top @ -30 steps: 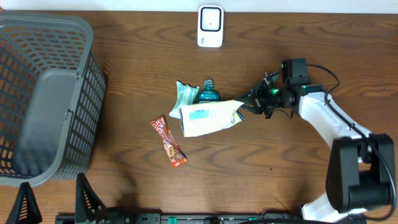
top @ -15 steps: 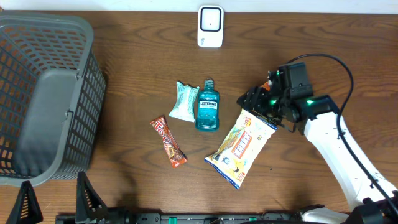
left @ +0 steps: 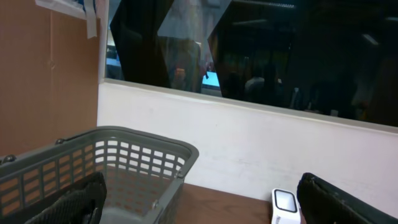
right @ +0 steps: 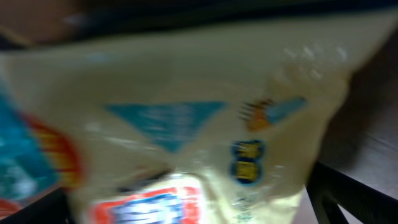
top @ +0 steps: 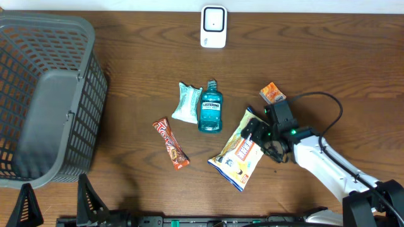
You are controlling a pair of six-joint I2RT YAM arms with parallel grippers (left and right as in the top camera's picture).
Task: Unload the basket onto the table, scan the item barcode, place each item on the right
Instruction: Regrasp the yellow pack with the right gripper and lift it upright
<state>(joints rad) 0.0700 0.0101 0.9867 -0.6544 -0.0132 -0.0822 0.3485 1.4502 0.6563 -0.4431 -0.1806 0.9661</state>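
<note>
The yellow snack bag should be grabbed next with my right gripper by its corner near the small orange box. The bag's bottom then stays uncovered to scan the barcode.
A yellow snack bag (top: 238,152) lies flat on the wooden table, front right of centre. My right gripper (top: 252,132) hovers over its upper right corner, jaws open, holding nothing. In the right wrist view the bag (right: 186,112) fills the frame, blurred, with my right gripper (right: 186,200) spread wide around it; one dark fingertip (right: 348,193) shows at the lower right. The white scanner (top: 213,26) stands at the table's back edge. My left gripper (left: 200,188) is open and raised, looking at the basket (left: 124,155) and the scanner (left: 286,205).
A blue mouthwash bottle (top: 210,108), a green-white packet (top: 186,102) and a red candy bar (top: 171,144) lie mid-table. A small orange box (top: 273,93) sits behind the right gripper. A large grey basket (top: 44,94) fills the left side.
The right gripper has opened and let go of the snack bag, which now lies flat on the table. The right arm has swung toward the front, uncovering the orange box.
</note>
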